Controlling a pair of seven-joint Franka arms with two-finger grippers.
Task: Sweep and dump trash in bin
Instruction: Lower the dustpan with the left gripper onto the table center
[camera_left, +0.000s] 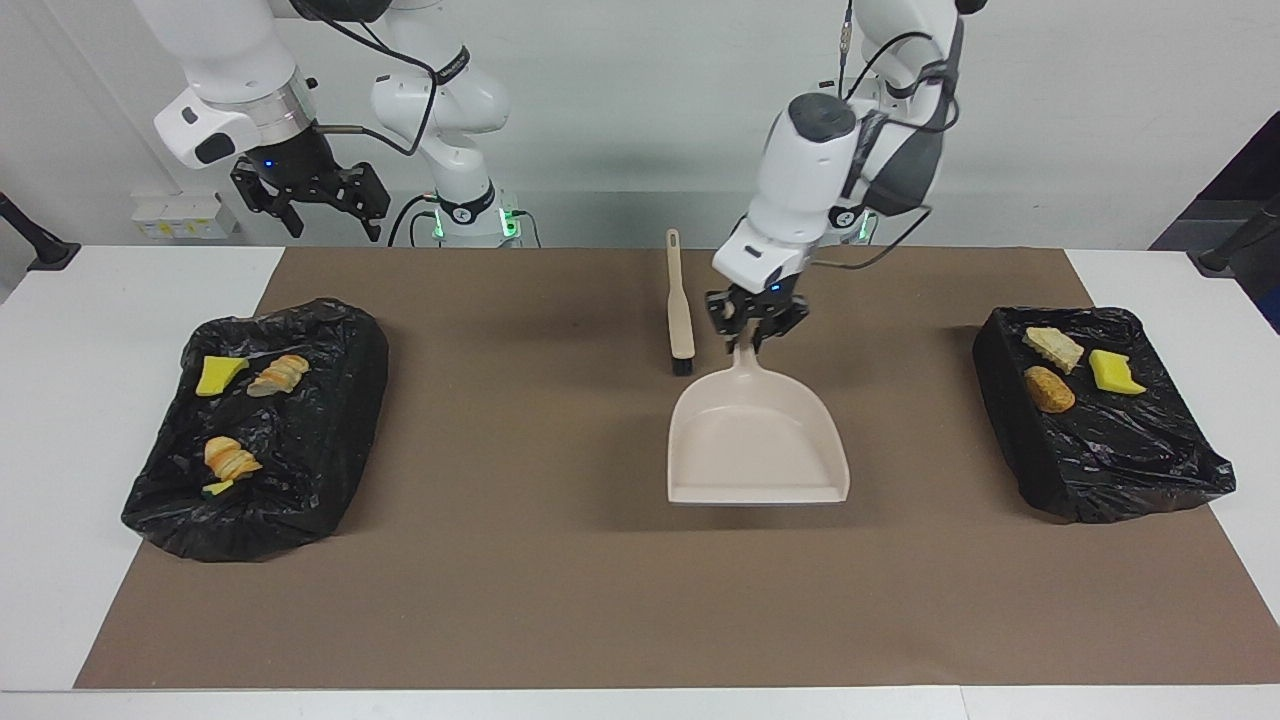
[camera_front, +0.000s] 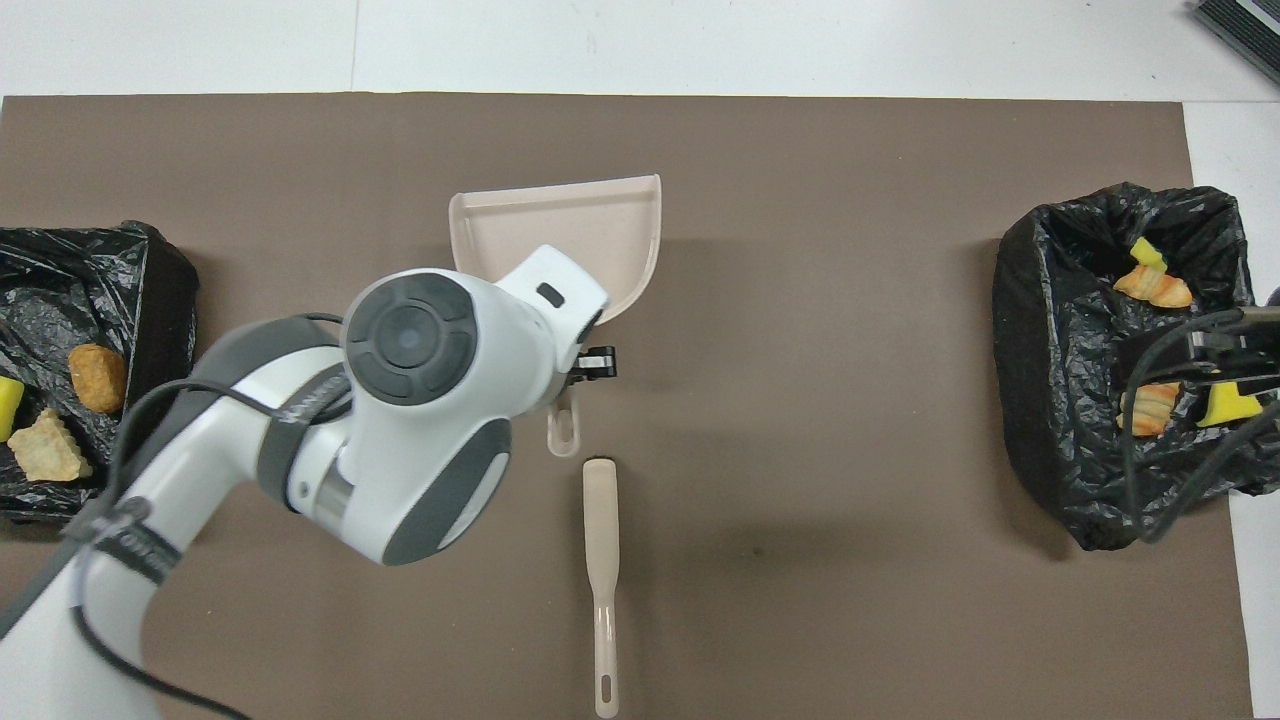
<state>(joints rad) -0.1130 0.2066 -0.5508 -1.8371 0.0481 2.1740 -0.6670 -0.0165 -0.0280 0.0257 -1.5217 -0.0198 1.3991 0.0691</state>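
Note:
The dustpan's handle end (camera_front: 563, 442) hangs short of its mat spot beside the brush, so my left gripper must lower it about 9 cm and move it about 7 cm toward the brush before releasing.
My left gripper (camera_left: 752, 335) is shut on the handle of the beige dustpan (camera_left: 758, 445), which is empty and held low over the middle of the mat. The pan (camera_front: 580, 225) sits beside the beige brush (camera_left: 680, 310), which lies flat with its handle toward the robots. Trash lies in two black-lined bins. A yellow sponge piece (camera_left: 1113, 371), a tan chunk (camera_left: 1052, 348) and a brown chunk (camera_left: 1048, 388) are in the bin (camera_left: 1120, 470) at the left arm's end. Sponge (camera_left: 218, 375) and bread pieces (camera_left: 280, 375) are in the bin (camera_left: 300, 450) at the right arm's end. My right gripper (camera_left: 320, 205) hangs open and empty.
A brown mat (camera_left: 560, 580) covers most of the white table. In the overhead view the left arm's body covers the mat between the bin (camera_front: 60, 300) and the brush (camera_front: 601, 570). The right gripper's cables (camera_front: 1150, 470) hang over the other bin (camera_front: 1060, 380).

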